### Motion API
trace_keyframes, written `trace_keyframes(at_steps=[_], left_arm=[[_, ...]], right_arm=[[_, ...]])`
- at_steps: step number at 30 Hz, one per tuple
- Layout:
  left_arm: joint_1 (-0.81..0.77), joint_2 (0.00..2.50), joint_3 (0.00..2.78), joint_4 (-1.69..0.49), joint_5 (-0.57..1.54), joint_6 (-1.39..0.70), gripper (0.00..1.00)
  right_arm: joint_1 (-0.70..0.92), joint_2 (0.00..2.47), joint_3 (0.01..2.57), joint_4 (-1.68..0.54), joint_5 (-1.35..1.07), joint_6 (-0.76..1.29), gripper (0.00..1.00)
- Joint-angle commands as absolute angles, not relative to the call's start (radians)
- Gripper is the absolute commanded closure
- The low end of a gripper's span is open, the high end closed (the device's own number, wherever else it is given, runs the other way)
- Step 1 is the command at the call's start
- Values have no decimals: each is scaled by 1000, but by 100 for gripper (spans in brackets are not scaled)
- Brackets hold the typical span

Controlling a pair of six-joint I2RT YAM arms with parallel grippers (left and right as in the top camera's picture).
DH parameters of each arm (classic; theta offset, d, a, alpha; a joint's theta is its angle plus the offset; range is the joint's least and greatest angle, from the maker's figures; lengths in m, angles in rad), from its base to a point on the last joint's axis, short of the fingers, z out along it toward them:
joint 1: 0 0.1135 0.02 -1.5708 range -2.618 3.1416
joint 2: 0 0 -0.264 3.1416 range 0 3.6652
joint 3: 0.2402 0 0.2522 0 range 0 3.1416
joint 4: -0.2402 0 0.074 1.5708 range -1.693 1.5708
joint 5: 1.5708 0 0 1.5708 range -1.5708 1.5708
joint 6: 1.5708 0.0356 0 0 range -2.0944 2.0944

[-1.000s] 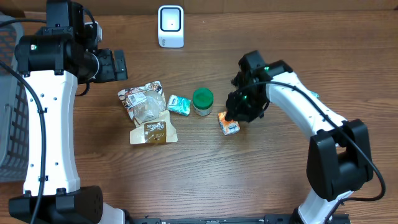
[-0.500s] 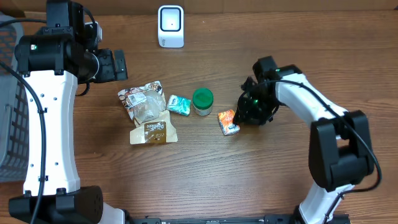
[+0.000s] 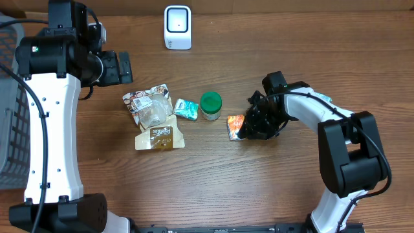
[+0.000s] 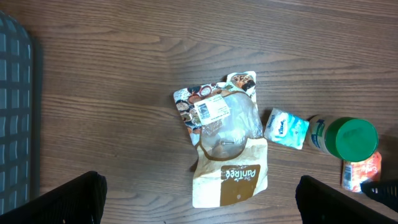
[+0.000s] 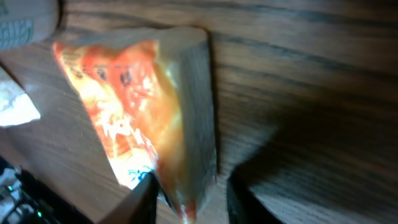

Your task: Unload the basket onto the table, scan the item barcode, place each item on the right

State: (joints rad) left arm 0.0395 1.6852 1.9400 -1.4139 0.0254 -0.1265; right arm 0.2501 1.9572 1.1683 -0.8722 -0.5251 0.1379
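Observation:
My right gripper should close and would hold the packet: the orange packet's lower corner point(image 5: 186, 206) reaches in past both fingers, down by the table.
A small orange snack packet point(image 3: 235, 124) lies on the wooden table right of centre. In the right wrist view the orange packet point(image 5: 143, 112) lies left of centre, and its lower edge pokes in between the two fingers. My right gripper point(image 3: 249, 129) point(image 5: 189, 186) is low at the packet's right side, jaws partly apart; the left finger point(image 5: 144, 198) touches the packet and the right finger stands clear of it. My left gripper point(image 3: 123, 68) point(image 4: 199, 182) hangs wide open high over the left items, holding nothing. A white scanner point(image 3: 177, 27) stands at the back.
A green-lidded jar point(image 3: 210, 105), a small tissue pack point(image 3: 186, 109), a clear labelled pouch point(image 3: 150, 103) and a brown-and-white pouch point(image 3: 159, 136) lie left of the packet. A grey basket point(image 3: 10, 129) sits at the table's left edge.
My right wrist has swung right and then down, from above the orange packet to low against its right side. The left arm has not moved.

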Motion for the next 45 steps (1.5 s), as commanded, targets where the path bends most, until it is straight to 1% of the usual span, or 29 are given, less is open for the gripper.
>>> trace_keyframes(at_steps=[1,5,6,14,19,23,25,31,33,37,40,45], left_arm=[[39,1688,1953,-1413,22,-108,1],[39,1688,1953,-1413,23,-108,0],[39,1688,1953,-1413,22,-108,1],[39,1688,1953,-1413,22,-108,1],[39,1688,1953,-1413,22,-108,1],[39,1688,1953,-1413,22,-108,1],[39,1688,1953,-1414,22,-108,0],[39,1688,1953,-1413,22,-108,1],[39,1688,1953,-1413,22,-108,0],[39,1688,1953,-1413,22,-108,1],[39,1688,1953,-1413,22,-108,1],[39,1688,1953,-1413,22,-108,0]], right_arm=[[253,1961,1144,-863,-525,161,77],[253,1960,1145,-856,-530,233,94],[253,1960,1145,-854,-540,244,96],[234,1942,1169,-875,-681,236,96],[180,1826,1174,-882,-818,200,96],[119,1695,1174,-896,-994,155,96],[96,1647,1174,-894,-1072,155,96],[28,1528,1174,-832,-1417,157,96],[11,1502,1174,-808,-1494,195,96],[-12,1479,1174,-770,-1570,304,96],[-19,1474,1174,-766,-1569,375,96],[-18,1474,1174,-764,-1567,397,96]])
